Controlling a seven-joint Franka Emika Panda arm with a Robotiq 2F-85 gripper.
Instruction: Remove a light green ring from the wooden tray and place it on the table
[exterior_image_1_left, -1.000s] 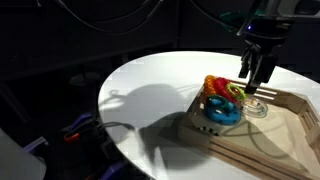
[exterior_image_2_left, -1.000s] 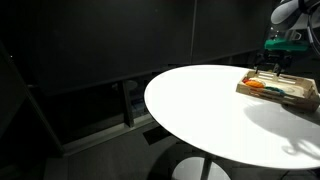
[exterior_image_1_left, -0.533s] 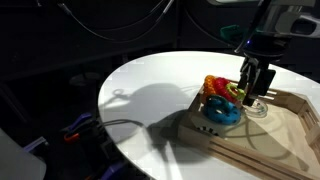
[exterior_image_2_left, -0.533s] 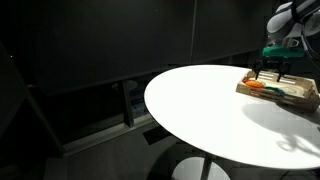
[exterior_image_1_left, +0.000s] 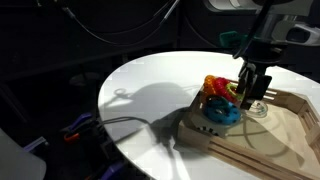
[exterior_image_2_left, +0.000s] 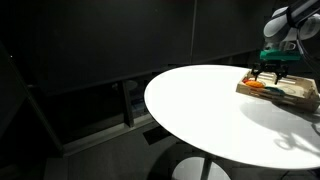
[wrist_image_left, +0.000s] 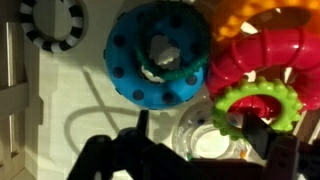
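Note:
The light green ring's band (wrist_image_left: 222, 117) is between my open fingers, so closing now would catch the light green ring's band.
The light green ring (wrist_image_left: 258, 108) lies in the wooden tray (exterior_image_1_left: 270, 140), leaning on a red ring (wrist_image_left: 268, 60), next to a blue dotted ring (wrist_image_left: 158, 55). It also shows in an exterior view (exterior_image_1_left: 233, 91). My gripper (wrist_image_left: 203, 126) is open just above the tray. Its right finger is at the green ring's lower edge and its left finger is beside a clear ring (wrist_image_left: 203, 142). In both exterior views the gripper (exterior_image_1_left: 248, 98) (exterior_image_2_left: 272, 73) hangs low over the ring pile. The white table (exterior_image_1_left: 150, 90) is bare in front of the tray.
An orange ring (wrist_image_left: 262, 14) and a black-and-white ring (wrist_image_left: 55, 22) also lie in the tray. The tray (exterior_image_2_left: 290, 94) sits at the table's edge. Cables hang behind the arm, and the surroundings are dark.
My gripper has come down from above the tray to just over the ring pile, still open. The rings have not moved.

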